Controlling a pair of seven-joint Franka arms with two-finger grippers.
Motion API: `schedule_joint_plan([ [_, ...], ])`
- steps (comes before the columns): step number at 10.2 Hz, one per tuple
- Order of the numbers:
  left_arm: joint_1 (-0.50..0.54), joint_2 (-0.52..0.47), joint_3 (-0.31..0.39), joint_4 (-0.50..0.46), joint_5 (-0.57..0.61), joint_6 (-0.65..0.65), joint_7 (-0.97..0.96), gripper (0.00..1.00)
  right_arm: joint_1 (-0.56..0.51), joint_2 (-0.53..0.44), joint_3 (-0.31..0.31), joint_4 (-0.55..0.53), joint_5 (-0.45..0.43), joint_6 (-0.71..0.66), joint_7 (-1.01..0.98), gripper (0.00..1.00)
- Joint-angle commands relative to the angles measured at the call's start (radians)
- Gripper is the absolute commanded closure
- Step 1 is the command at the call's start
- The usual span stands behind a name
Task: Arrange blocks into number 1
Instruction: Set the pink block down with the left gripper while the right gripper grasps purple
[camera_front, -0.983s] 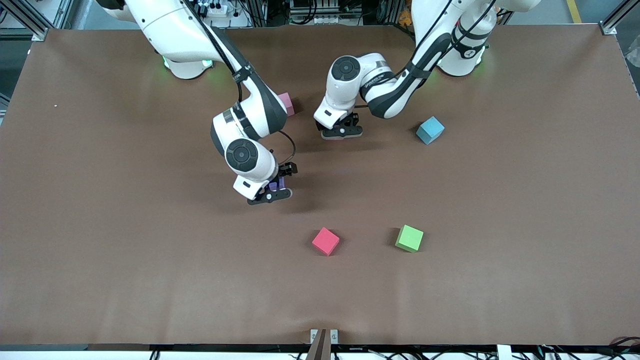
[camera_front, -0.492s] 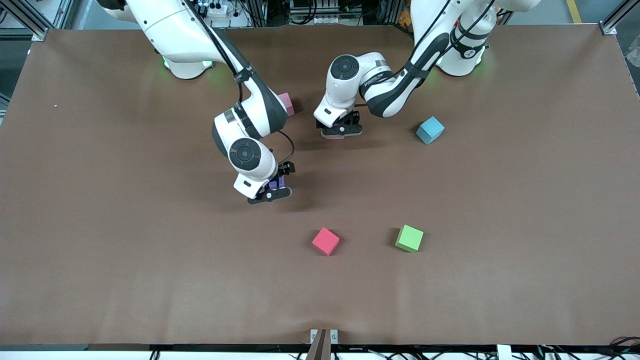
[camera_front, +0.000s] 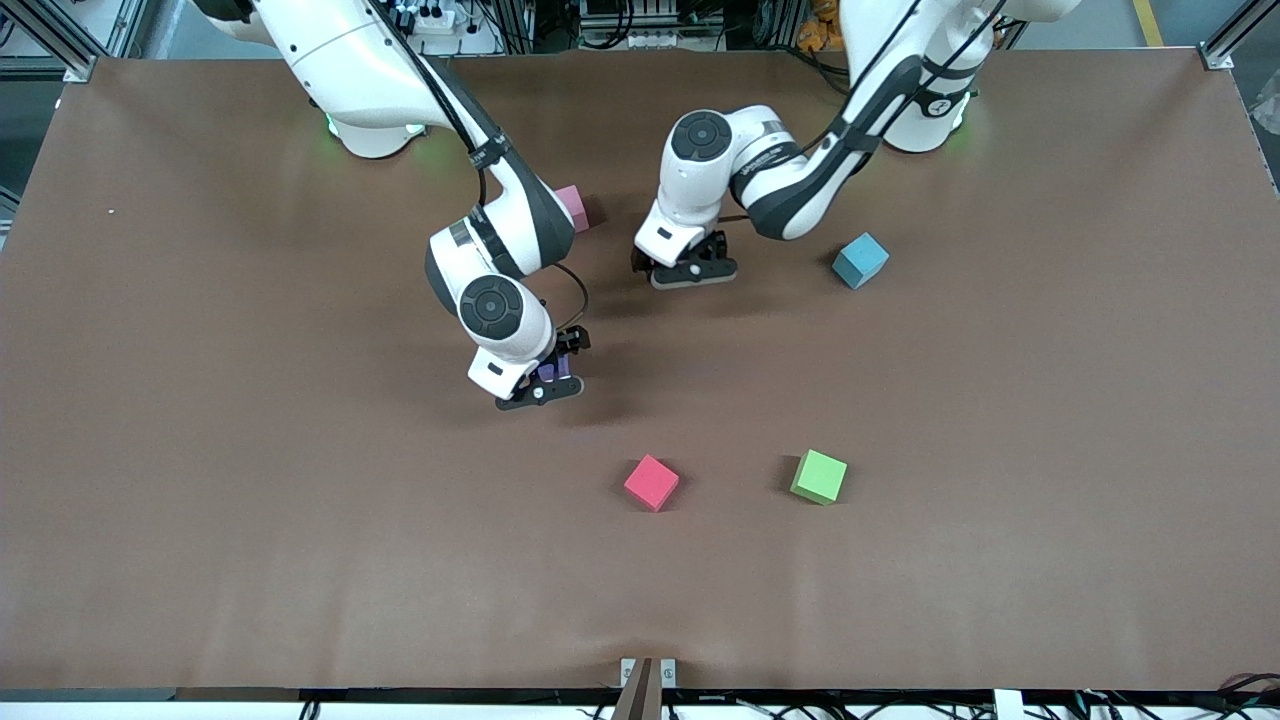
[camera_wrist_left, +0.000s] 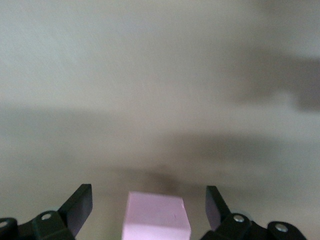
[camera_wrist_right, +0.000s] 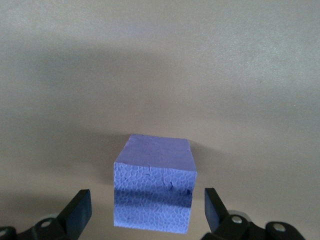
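My right gripper first moves lower and only then closes on the purple block, since my fingers are near the purple block's top side.
My left gripper (camera_front: 690, 272) (camera_wrist_left: 148, 202) is low over the table's middle, near the robots' bases. It is open, and a light pink block (camera_wrist_left: 156, 216) stands between its fingers with a gap on each side. In the front view the hand hides that block. My right gripper (camera_front: 541, 386) (camera_wrist_right: 147, 205) is open around a purple block (camera_wrist_right: 154, 182) (camera_front: 553, 371) that rests on the table, touching neither finger. A second pink block (camera_front: 572, 206) peeks out beside the right forearm. The light blue block (camera_front: 860, 260), red-pink block (camera_front: 651, 482) and green block (camera_front: 819, 476) lie loose.
The brown table (camera_front: 200, 450) stretches wide toward both arms' ends and toward the front camera. A small metal bracket (camera_front: 647, 672) sits at the table's edge nearest the front camera.
My left gripper has opened and let go of the light pink block, and its hand has shifted slightly toward the left arm's end. The right gripper has barely moved.
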Motion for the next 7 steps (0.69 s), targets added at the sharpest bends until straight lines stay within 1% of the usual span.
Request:
schedule_joint_plan([
  [1, 0.088, -0.035, -0.012, 0.091, 0.028, -0.132, 0.121, 0.0, 0.008, 0.023, -0.007, -0.008, -0.018, 0.032, 0.021, 0.0],
  [3, 0.157, -0.088, -0.008, 0.102, 0.019, -0.161, 0.237, 0.0, 0.011, 0.023, -0.005, -0.062, -0.018, 0.101, 0.022, 0.0],
  [4, 0.201, -0.116, -0.006, 0.102, 0.008, -0.176, 0.31, 0.0, 0.013, 0.022, -0.005, -0.078, -0.017, 0.126, 0.022, 0.57],
  [5, 0.237, -0.136, -0.006, 0.103, 0.003, -0.19, 0.378, 0.0, 0.027, 0.022, -0.005, -0.077, -0.014, 0.126, 0.039, 1.0],
  [7, 0.29, -0.153, -0.002, 0.138, -0.045, -0.204, 0.494, 0.0, 0.065, 0.02, -0.003, -0.048, -0.008, 0.123, 0.122, 1.0],
])
